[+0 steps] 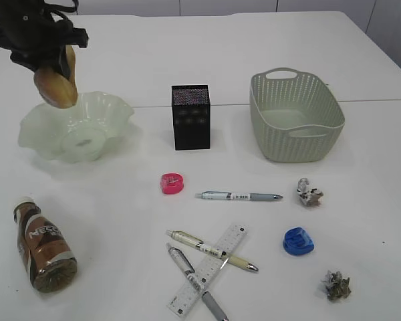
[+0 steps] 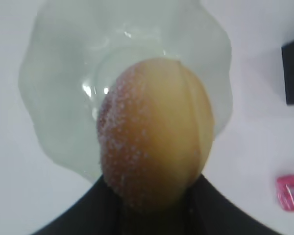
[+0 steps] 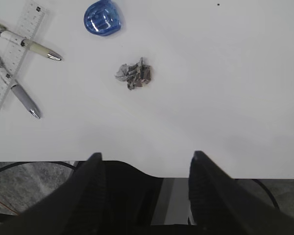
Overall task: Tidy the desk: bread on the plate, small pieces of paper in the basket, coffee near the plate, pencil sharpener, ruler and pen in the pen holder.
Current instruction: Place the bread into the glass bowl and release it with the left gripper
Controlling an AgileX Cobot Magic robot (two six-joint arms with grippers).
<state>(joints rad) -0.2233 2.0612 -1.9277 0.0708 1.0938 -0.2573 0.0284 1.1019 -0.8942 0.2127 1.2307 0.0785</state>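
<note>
The golden bread's lower end (image 1: 62, 102) is still above the ruffled green plate, so my left gripper next lowers the bread onto the plate before letting go.
My left gripper (image 1: 56, 72) is shut on the golden bread (image 1: 55, 88), which hangs above the ruffled green plate (image 1: 113, 110). In the left wrist view the sugar-dusted bread (image 2: 157, 132) fills the middle, over the plate (image 2: 63, 73). My right gripper (image 3: 144, 156) stands open and empty over the desk's near edge, short of a crumpled paper ball (image 3: 134, 74). The coffee bottle (image 1: 43, 244) lies on its side at the front left. The black pen holder (image 1: 191, 117) and the basket (image 1: 334, 110) stand at the back.
A pink sharpener (image 1: 172, 182) and a blue sharpener (image 1: 298, 241) lie mid-desk. One pen (image 1: 238, 196) lies alone; two more cross the clear ruler (image 1: 217, 257). Paper balls sit at the right (image 1: 309, 192) and front right (image 1: 337, 285).
</note>
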